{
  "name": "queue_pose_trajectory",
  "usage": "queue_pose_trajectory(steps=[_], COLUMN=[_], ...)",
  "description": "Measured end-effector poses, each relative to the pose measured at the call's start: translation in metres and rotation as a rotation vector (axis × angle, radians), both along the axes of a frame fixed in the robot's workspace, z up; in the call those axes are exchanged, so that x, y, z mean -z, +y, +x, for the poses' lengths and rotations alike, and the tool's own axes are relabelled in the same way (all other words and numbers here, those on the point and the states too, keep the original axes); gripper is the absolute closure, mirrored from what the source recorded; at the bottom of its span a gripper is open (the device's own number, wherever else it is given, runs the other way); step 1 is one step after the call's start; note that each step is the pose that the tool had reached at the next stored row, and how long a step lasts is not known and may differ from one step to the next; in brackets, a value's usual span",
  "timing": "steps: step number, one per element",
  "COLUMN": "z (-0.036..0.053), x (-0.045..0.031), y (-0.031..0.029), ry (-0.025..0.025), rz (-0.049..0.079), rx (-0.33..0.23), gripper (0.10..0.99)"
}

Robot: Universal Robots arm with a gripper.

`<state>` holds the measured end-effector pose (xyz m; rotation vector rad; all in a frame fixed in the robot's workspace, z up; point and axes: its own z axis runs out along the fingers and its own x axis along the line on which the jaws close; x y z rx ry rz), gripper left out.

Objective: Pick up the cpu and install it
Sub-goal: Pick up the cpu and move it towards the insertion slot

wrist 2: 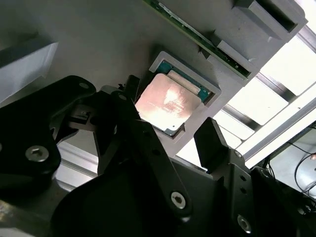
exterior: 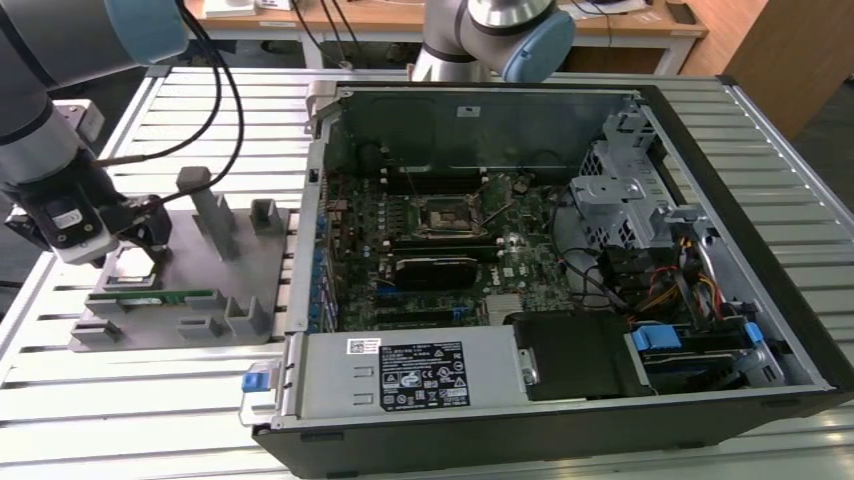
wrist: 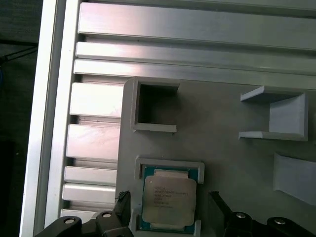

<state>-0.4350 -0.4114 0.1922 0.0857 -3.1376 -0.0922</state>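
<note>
My gripper's open fingers are still just above the CPU (wrist: 169, 200), beside the shallow pocket (wrist: 170, 163). My gripper should lower a little further before it closes on the CPU. Closing now would miss it.
The cpu (wrist: 169, 197) is a small square chip with a silvery top. It lies flat in a shallow square pocket of the grey fixture plate (exterior: 187, 280), at the exterior view's left. My gripper (exterior: 131, 248) hangs just above it and is open. In both wrist views one dark finger (wrist: 123, 203) stands on each side of the pocket, apart from the chip (wrist 2: 168, 101). The black motherboard socket (exterior: 446, 215) sits in the middle of the open computer case (exterior: 534, 400), well to the exterior view's right of the gripper.
A long green memory stick (exterior: 154, 297) rests in the plate's slot near the cpu. Grey upright holders (exterior: 214, 215) rise from the plate beside the gripper. Cables (exterior: 227, 90) trail from the arm over the slatted aluminium table (exterior: 174, 420). A second arm's base (exterior: 461, 40) stands behind the case.
</note>
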Motion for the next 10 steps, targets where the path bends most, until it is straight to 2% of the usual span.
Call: queue_pose_trajectory(steps=[7, 8, 10], z=[-0.0001, -0.0001, -0.0001], x=[0.0050, 0.0052, 0.0054], y=[0.0007, 0.0007, 0.0007], ry=[0.0002, 0.0002, 0.0002], rz=[0.000, 0.000, 0.000], rx=[0.006, 0.007, 0.007], gripper=[0.380, 0.447, 0.447])
